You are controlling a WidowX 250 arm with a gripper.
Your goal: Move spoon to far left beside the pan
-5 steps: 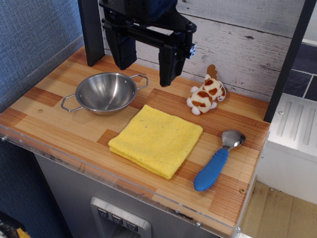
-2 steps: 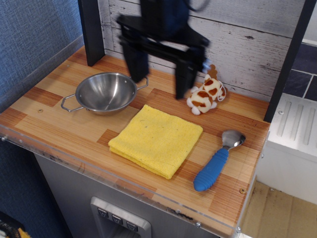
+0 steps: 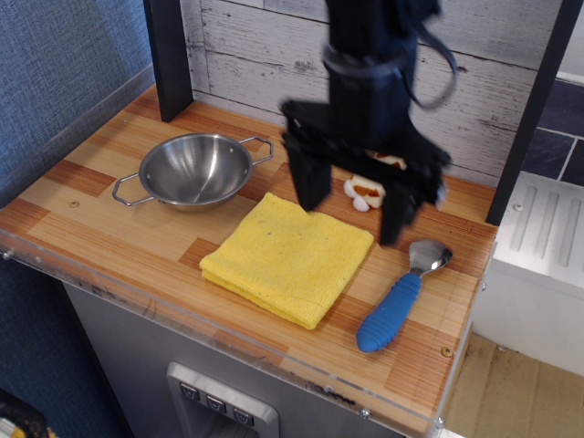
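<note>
My gripper grabs the spoon by its thick blue handle (image 3: 391, 312) next, which has long facing sides, since the spoon's bowl (image 3: 429, 255) is round and sloping.
The spoon (image 3: 399, 297) lies on the wooden table (image 3: 109, 237) at the right front, silver bowl toward the back, blue ribbed handle toward the front edge. The steel pan (image 3: 194, 171) with two wire handles sits at the left. My gripper (image 3: 351, 210) is open and empty, its two black fingers wide apart. It hangs above the right edge of the yellow cloth, just left of and above the spoon's bowl. It is motion-blurred.
A folded yellow cloth (image 3: 287, 257) lies in the middle between pan and spoon. A small brown-and-white plush toy (image 3: 367, 192) sits at the back, mostly hidden behind my gripper. A black post (image 3: 167, 55) stands at the back left. A wall panel runs behind.
My gripper has moved from above the pan's right side to the right and down, over the cloth's right edge near the spoon. It now covers most of the plush toy. Objects have not moved.
</note>
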